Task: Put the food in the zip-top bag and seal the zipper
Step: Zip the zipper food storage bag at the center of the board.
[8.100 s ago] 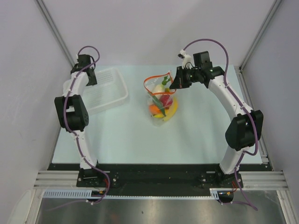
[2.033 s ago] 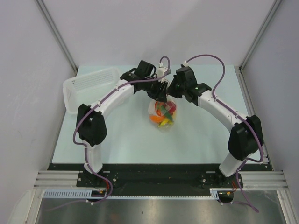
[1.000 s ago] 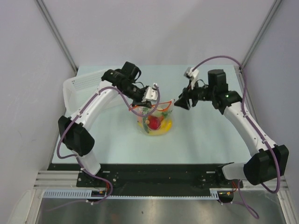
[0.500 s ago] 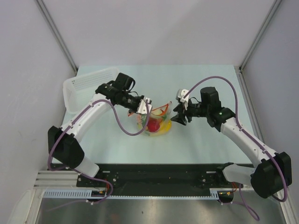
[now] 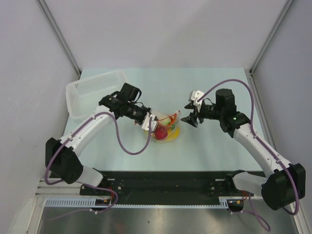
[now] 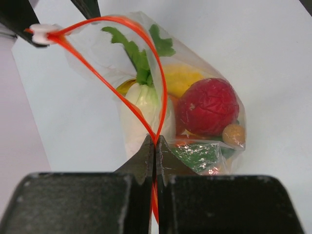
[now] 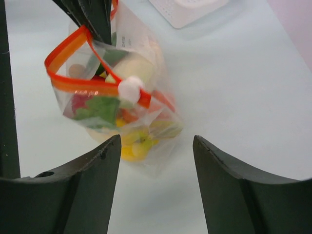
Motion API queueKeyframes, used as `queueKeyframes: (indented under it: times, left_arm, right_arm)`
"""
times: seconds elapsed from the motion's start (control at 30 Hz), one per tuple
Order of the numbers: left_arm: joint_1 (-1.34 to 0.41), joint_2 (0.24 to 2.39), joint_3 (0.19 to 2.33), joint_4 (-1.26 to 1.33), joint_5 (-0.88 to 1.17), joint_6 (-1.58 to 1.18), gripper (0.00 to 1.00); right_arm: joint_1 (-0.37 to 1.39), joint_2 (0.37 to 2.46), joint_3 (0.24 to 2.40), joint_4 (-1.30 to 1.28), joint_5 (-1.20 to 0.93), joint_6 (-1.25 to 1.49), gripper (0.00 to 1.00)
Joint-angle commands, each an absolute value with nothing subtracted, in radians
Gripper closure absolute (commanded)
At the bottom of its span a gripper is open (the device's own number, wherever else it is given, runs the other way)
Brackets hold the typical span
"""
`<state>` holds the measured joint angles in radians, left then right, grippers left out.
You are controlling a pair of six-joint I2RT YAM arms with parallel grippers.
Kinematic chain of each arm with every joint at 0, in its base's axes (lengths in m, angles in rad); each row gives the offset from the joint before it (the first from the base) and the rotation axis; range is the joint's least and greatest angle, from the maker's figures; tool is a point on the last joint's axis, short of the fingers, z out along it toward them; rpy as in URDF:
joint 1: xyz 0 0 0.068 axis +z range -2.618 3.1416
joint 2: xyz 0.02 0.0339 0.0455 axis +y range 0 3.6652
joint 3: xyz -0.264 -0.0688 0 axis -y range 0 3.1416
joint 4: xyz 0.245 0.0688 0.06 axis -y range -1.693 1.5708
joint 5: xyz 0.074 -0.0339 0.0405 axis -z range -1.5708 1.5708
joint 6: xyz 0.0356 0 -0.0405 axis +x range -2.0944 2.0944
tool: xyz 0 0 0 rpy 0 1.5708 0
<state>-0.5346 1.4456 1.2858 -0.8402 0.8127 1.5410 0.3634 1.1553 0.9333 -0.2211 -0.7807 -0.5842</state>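
Observation:
I should pinch the zipper's end just behind the white slider (image 5: 178, 112) (image 7: 130, 89) with my right gripper. The slider then stays free to seal.
The clear zip-top bag (image 5: 164, 129) stands on the table with the food inside. In the left wrist view I see the white radish (image 6: 145, 103), the red fruit (image 6: 207, 105), a yellow banana (image 6: 183, 80) and the green pepper (image 6: 200, 156). My left gripper (image 5: 146, 119) (image 6: 155, 142) is shut on one end of the red-orange zipper (image 6: 122, 22), whose mouth gapes in a loop. The zipper's white slider (image 7: 130, 89) sits at the other end. My right gripper (image 5: 188, 118) (image 7: 156, 141) is open just short of that end, touching nothing.
A white ribbed tray (image 5: 92, 91) (image 7: 187, 7) lies at the back left of the pale table (image 5: 209, 146). The left arm's black fingers (image 7: 92, 17) show at the top of the right wrist view.
The left gripper has drawn the bag's zipper end nearer. The right gripper has let the other end go; its jaws have spread and it hangs just right of the bag.

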Motion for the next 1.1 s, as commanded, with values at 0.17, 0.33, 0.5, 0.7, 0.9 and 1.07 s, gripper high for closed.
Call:
queueKeyframes:
  times: [0.17,0.33,0.5,0.7,0.9,1.07]
  left_arm:
    - [-0.551,1.419,1.299,-0.802,0.842,1.618,1.0]
    - [-0.551,1.428,1.308,-0.796,0.845,1.594,1.0]
    - [-0.549,1.434,1.305,-0.756,0.839,1.543,1.0]
    - [-0.542,1.421,1.281,-0.623,0.816,1.361,0.81]
    - [-0.502,1.413,1.396,-0.546,0.836,0.975,0.38]
    - [-0.502,1.378,1.463,-0.505,0.862,0.774,0.24]
  right_arm:
    - [0.428,1.15,0.936,-0.106,-0.819,-0.569,0.37]
    - [0.431,1.155,0.936,-0.113,-0.83,-0.58,0.62]
    - [0.459,1.144,0.937,-0.176,-0.83,-0.623,0.93]
    - [0.463,1.121,0.937,-0.19,-0.815,-0.623,1.0]
    - [0.463,1.094,0.937,-0.189,-0.782,-0.614,1.0]
    - [0.459,1.078,0.937,-0.172,-0.727,-0.574,1.0]
